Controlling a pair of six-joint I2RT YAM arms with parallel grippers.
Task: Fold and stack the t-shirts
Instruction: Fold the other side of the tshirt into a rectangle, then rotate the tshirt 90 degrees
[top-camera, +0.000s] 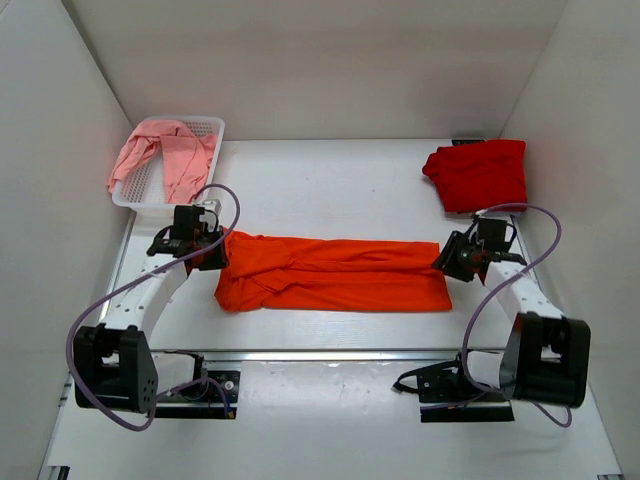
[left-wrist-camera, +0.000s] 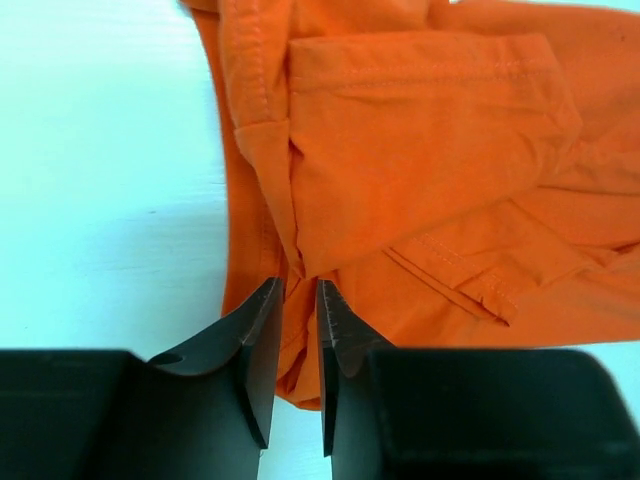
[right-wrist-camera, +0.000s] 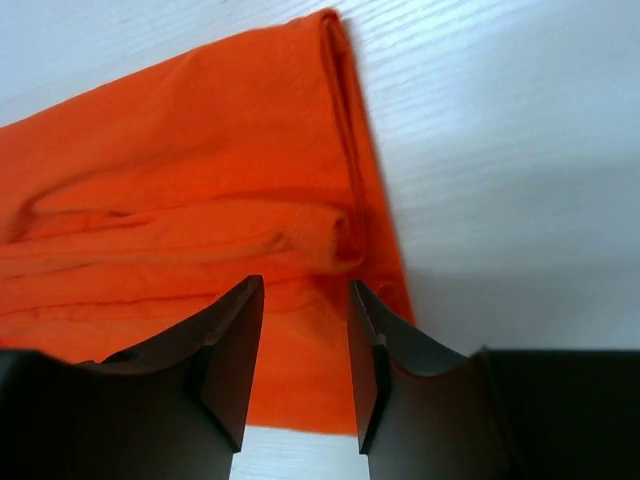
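The folded orange t-shirt needs to be turned for folding, so my right gripper needs to close next, press down on its end opposite my left gripper and slide it round.
The bright orange t-shirt (top-camera: 335, 272) lies folded into a long strip across the middle of the table. My left gripper (top-camera: 218, 250) is at its left end. In the left wrist view the gripper (left-wrist-camera: 298, 288) is nearly closed, and creases of orange cloth (left-wrist-camera: 420, 170) bunch up between its tips. My right gripper (top-camera: 447, 258) is at the strip's right end. In the right wrist view it (right-wrist-camera: 305, 290) is open just above the flat orange cloth (right-wrist-camera: 180, 190). The darker red t-shirt (top-camera: 478, 172) lies folded at the back right. The pale pink t-shirt (top-camera: 165, 155) hangs crumpled in and over the basket.
A white mesh basket (top-camera: 208, 127) stands at the back left, next to the left wall. White walls close in the table on the left, back and right. Purple cables loop from both arms near the front edge.
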